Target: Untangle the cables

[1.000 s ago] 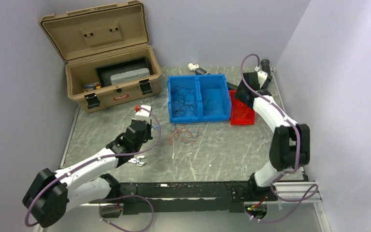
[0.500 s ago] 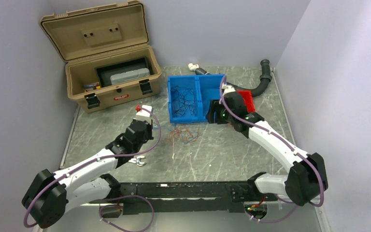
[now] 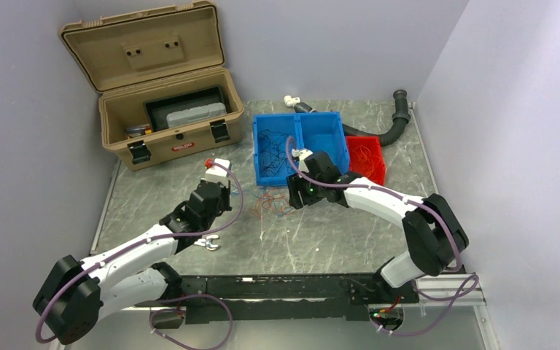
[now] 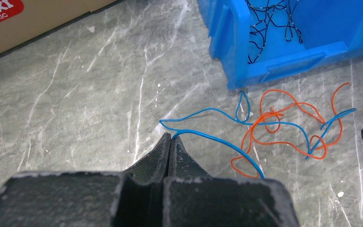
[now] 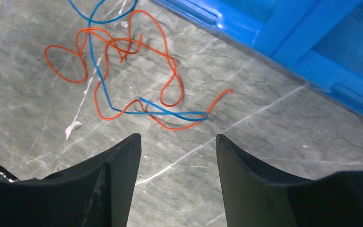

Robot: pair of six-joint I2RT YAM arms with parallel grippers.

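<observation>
The orange cable needs to come free of the blue cable (image 5: 105, 90), so my right gripper should next pinch the orange cable (image 5: 221, 96) partway along its length.
The cables (image 3: 273, 204) are a small loose tangle of thin orange and blue wires on the table in front of the blue bin (image 3: 300, 177). My left gripper (image 3: 227, 195) sits left of the tangle. In the left wrist view it (image 4: 170, 137) is shut on the end of a blue cable (image 4: 217, 139) that runs right into the orange loops (image 4: 283, 142). My right gripper (image 3: 290, 203) is at the tangle's right edge. In the right wrist view it (image 5: 178, 139) is open and empty, just short of the orange wire (image 5: 175, 80) and blue wire (image 5: 99, 80).
The blue bin holds thin black wires (image 4: 269, 23) in its left compartment. A red bin (image 3: 368, 164) with orange wires stands at its right, with a black corrugated hose (image 3: 390, 127) behind. An open tan case (image 3: 164, 109) stands at back left. A small metal part (image 3: 208, 244) lies by my left arm.
My right arm has swung from the red bin at the back right, across the front of the blue bin, down to the tangle. The left arm has not moved.
</observation>
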